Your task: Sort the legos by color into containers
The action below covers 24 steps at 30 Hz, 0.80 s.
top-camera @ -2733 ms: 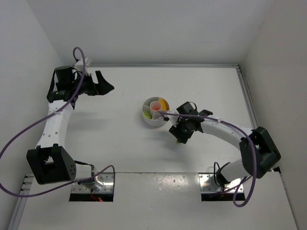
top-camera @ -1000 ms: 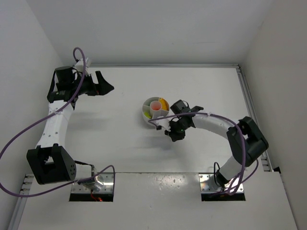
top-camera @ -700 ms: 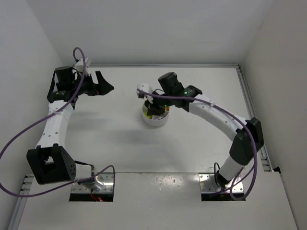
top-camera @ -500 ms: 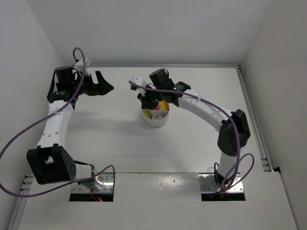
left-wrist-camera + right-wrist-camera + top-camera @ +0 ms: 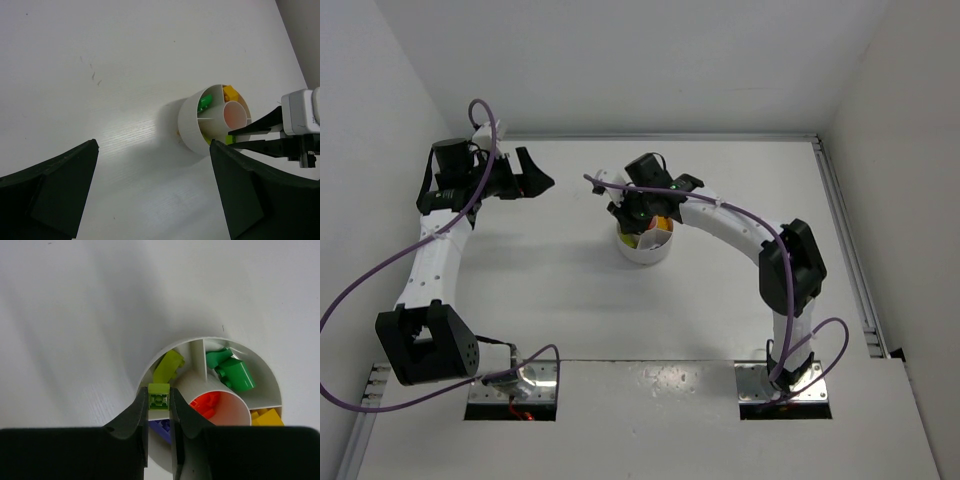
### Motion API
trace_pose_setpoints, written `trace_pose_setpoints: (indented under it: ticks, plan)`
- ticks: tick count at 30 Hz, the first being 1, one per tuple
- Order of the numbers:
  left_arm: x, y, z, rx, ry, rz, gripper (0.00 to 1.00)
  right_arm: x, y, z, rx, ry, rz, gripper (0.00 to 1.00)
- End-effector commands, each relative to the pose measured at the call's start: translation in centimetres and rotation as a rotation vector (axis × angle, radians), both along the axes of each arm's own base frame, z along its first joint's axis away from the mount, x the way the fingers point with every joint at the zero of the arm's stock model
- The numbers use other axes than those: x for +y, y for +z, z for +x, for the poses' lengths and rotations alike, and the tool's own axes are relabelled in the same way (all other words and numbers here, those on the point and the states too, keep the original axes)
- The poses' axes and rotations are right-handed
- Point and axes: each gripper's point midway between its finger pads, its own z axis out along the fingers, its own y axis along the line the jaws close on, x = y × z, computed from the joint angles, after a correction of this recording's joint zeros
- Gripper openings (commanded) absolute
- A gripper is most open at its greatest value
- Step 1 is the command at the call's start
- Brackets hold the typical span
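The lime brick's wedge of the dish lies open beneath the brick inside the dish's rim, so the brick would land there. It is time to open my right gripper now.
The round white dish [image 5: 642, 250] stands mid-table; it also shows in the left wrist view [image 5: 192, 131] and the right wrist view [image 5: 272, 385]. My right gripper [image 5: 159, 402] is shut on a lime brick [image 5: 159, 396] and holds it just above the dish's wedge that has another lime brick [image 5: 168, 366]. Green bricks [image 5: 231, 370] lie in the adjoining wedge, red-orange bits [image 5: 207, 405] in the centre well, yellow-orange ones [image 5: 267, 417] at the right, dark purple ones [image 5: 162, 427] under my fingers. My left gripper [image 5: 535, 175] is open and empty, far left of the dish.
The table's back wall and right rail [image 5: 840, 220] bound the white surface. My right arm [image 5: 740, 225] arches over the table from the near right to the dish.
My right arm swung from the table near-right of the dish up and over the dish, carrying the lime brick. The left arm has not moved.
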Motion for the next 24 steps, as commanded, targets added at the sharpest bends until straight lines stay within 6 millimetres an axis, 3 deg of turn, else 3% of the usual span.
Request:
trace_pose_setpoints:
  ticks: [1, 4, 9, 17, 21, 24]
  plan:
    - [0.5, 1.3, 0.2, -0.050, 0.020, 0.000, 1.00, 0.5, 1.3, 1.7, -0.061, -0.038, 0.017, 0.06]
    - [0.5, 1.3, 0.0, -0.050, 0.020, 0.000, 1.00, 0.4, 0.8, 1.9, -0.065, -0.036, 0.002, 0.09]
    - [0.6, 1.2, 0.0, -0.049, 0.029, 0.005, 1.00, 0.4, 0.9, 2.1, -0.077, -0.042, 0.003, 0.24]
    - [1.1, 0.9, 0.2, -0.033, 0.064, 0.012, 1.00, 0.9, 1.3, 1.3, -0.062, -0.013, 0.020, 0.39]
    - [1.1, 1.3, 0.2, -0.043, 0.064, 0.013, 1.00, 1.0, 2.5, 1.1, -0.076, -0.008, 0.041, 0.40]
    - [1.2, 1.1, 0.1, -0.046, 0.054, 0.034, 1.00, 0.9, 5.5, 1.1, -0.103, -0.047, 0.092, 0.40]
